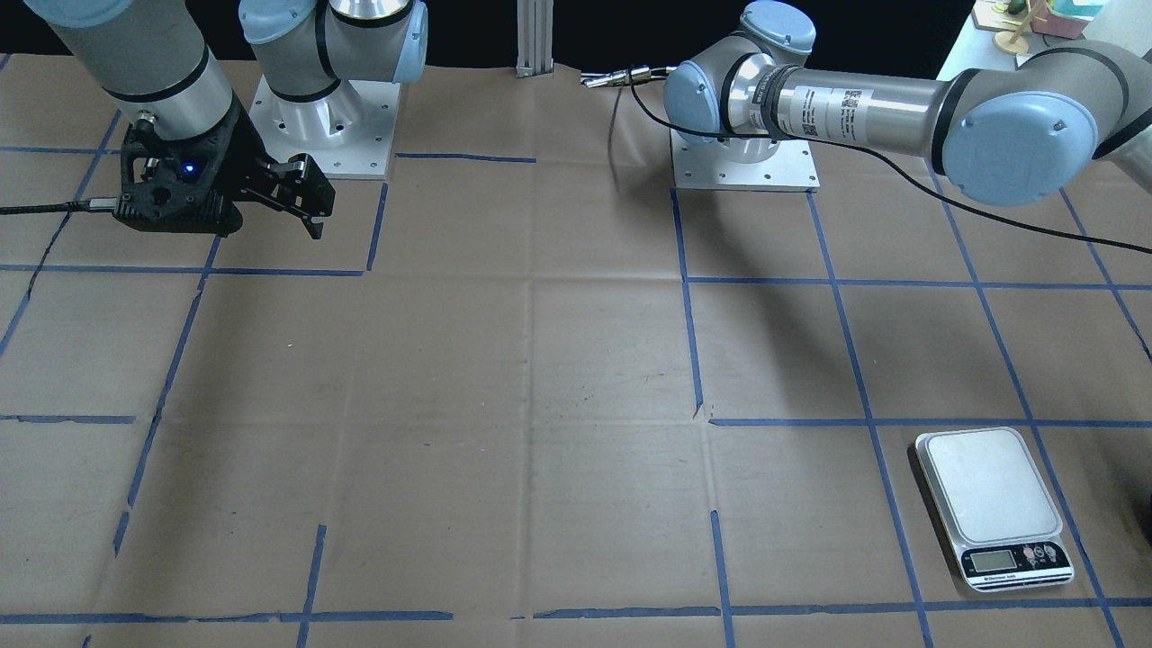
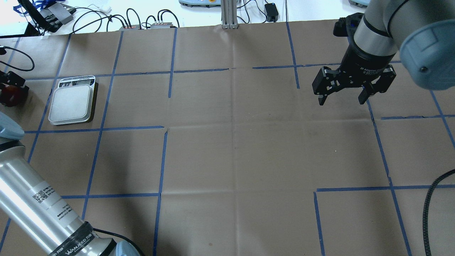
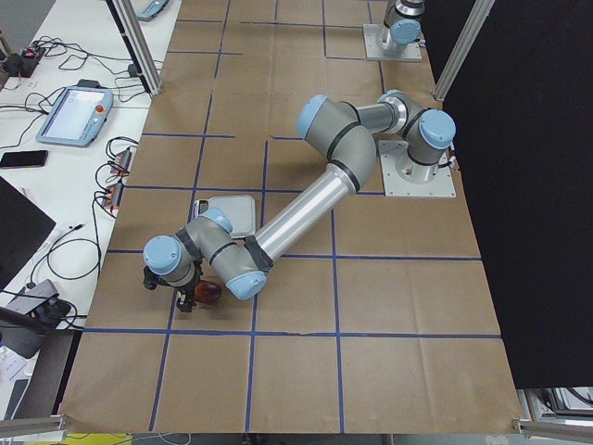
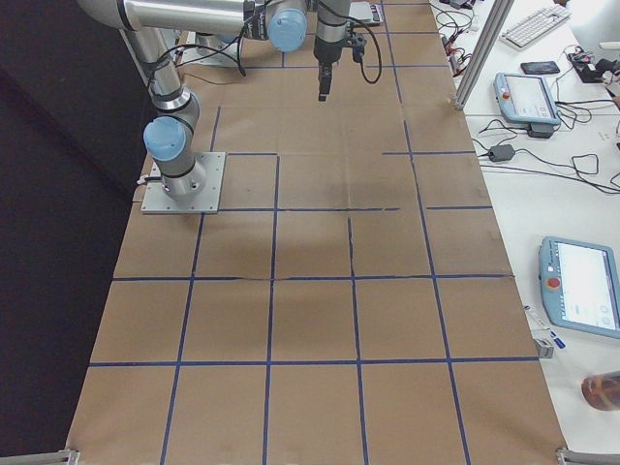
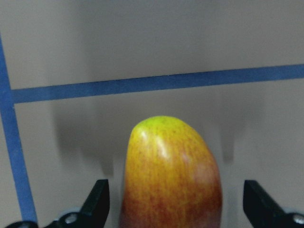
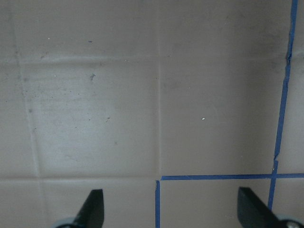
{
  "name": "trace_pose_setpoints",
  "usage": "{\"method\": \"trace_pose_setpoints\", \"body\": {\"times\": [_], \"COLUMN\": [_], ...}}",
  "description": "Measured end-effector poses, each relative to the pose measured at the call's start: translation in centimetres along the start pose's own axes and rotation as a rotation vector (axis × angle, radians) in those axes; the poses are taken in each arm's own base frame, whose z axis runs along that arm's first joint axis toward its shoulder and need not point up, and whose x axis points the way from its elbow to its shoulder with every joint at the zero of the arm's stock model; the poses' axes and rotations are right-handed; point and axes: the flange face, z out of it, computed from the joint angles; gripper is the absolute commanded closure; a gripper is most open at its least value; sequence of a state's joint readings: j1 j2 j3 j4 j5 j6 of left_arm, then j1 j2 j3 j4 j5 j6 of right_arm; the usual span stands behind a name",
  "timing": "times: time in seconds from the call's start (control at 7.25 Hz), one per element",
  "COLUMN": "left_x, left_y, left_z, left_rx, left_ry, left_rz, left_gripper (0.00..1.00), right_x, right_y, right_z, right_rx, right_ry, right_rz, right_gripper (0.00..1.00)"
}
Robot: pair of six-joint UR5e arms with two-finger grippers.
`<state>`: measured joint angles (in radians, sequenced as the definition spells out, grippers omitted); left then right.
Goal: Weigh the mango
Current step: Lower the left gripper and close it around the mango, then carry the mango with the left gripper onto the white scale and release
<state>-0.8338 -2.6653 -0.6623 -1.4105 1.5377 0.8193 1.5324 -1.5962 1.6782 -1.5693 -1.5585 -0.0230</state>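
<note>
The robot's left gripper will weigh the mango on the scale, so it will next grab the mango by the sides of its thick red body (image 5: 172,205).
The mango (image 5: 168,166), red-orange with a yellow-green tip, lies on the brown paper at the table's left end. It also shows in the overhead view (image 2: 10,96) and in the exterior left view (image 3: 209,292). My left gripper (image 5: 176,209) is open and straddles the mango, with a gap on each side between its fingers (image 5: 99,202) and the fruit. The scale (image 2: 73,103), silver platform bare, stands just to the mango's right; it also shows in the front-facing view (image 1: 990,504). My right gripper (image 2: 342,101) is open and empty, hovering over the far right of the table.
The table is covered with brown paper marked by a blue tape grid (image 2: 163,160). Cables and control boxes (image 2: 142,21) lie beyond the far edge. The scale's display (image 1: 1017,562) faces the operators' side. The left forearm (image 2: 39,202) reaches along the near left corner.
</note>
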Motion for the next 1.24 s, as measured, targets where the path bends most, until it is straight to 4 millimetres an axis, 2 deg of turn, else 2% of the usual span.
{"method": "trace_pose_setpoints", "body": {"times": [0.14,0.41,0.55,0.69,0.83,0.97,1.1,1.24], "left_x": [0.0,0.1,0.2,0.6,1.7,4.0,7.6,12.1], "left_y": [0.0,0.0,0.1,0.3,0.8,0.9,0.4,-0.1], "left_z": [0.2,-0.1,-1.5,-4.1,-7.2,-9.8,-11.3,-11.7], "left_rx": [-0.003,-0.003,0.002,0.008,-0.001,-0.025,-0.058,-0.098], "left_ry": [0.002,-0.001,-0.012,-0.024,-0.017,0.01,0.039,0.063], "left_rz": [-0.001,-0.002,-0.003,-0.007,-0.025,-0.055,-0.091,-0.128], "left_gripper": [0.44,0.46,0.46,0.46,0.5,0.51,0.51,0.52], "right_x": [0.0,0.0,0.0,0.0,0.0,0.0,0.0,0.0], "right_y": [0.0,0.0,0.0,0.0,0.0,0.0,0.0,0.0], "right_z": [0.0,0.0,0.0,0.0,0.0,0.0,0.0,0.0], "right_rx": [0.0,0.0,0.0,-0.001,-0.001,-0.001,-0.001,-0.001], "right_ry": [0.0,0.0,0.0,0.0,0.0,0.0,0.0,0.0], "right_rz": [0.0,0.0,0.0,0.0,0.0,0.0,0.0,0.0], "right_gripper": [0.0,0.0,0.0,0.0,0.0,0.0,0.0,0.0]}}
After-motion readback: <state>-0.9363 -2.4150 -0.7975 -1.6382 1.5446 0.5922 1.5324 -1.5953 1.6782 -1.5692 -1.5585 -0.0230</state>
